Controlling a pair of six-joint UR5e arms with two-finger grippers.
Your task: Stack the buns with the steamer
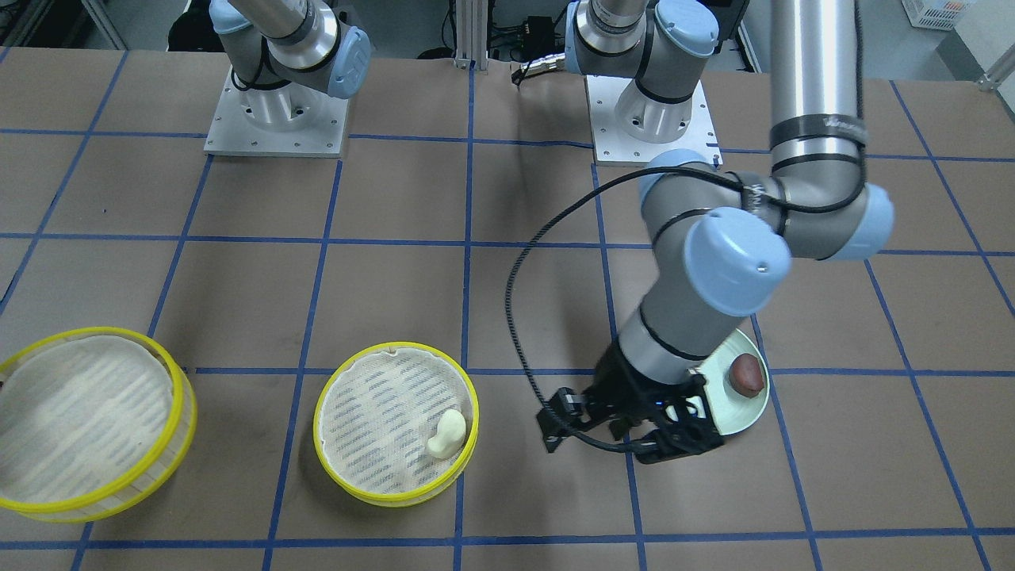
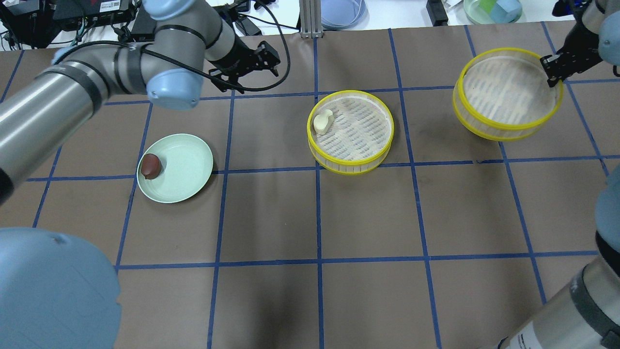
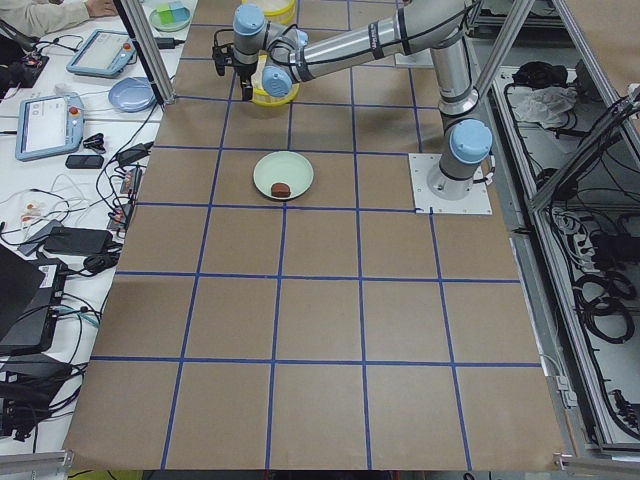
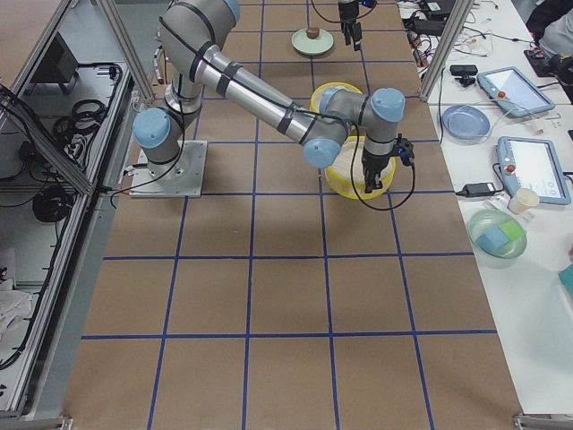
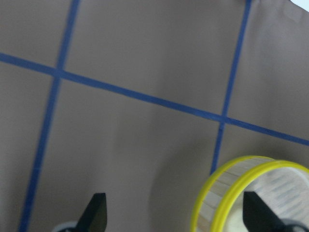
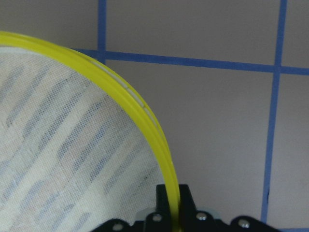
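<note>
The left gripper will next grab the dark reddish-brown bun by its rounded body (image 1: 747,375), so that the bun can be stacked in the steamer (image 1: 395,423).
The cream-white bun (image 2: 322,121) lies in the middle steamer tier (image 2: 350,165), near its rim; it also shows in the front view (image 1: 446,434). The dark reddish-brown bun (image 2: 150,166) sits on the pale green plate (image 2: 189,160). My right gripper (image 2: 552,72) is shut on the yellow rim (image 6: 159,145) of the second steamer tier (image 2: 503,131) and holds it tilted, raised off the table. My left gripper (image 2: 264,60) is open and empty, hovering beyond the plate and to the left of the middle tier, whose rim shows in the left wrist view (image 5: 217,193).
The table is brown paper with a blue tape grid. Both arm bases (image 1: 276,119) stand at the robot's edge. Bowls and cables (image 2: 341,9) lie past the far edge. The left arm's cable (image 1: 515,317) loops over the table.
</note>
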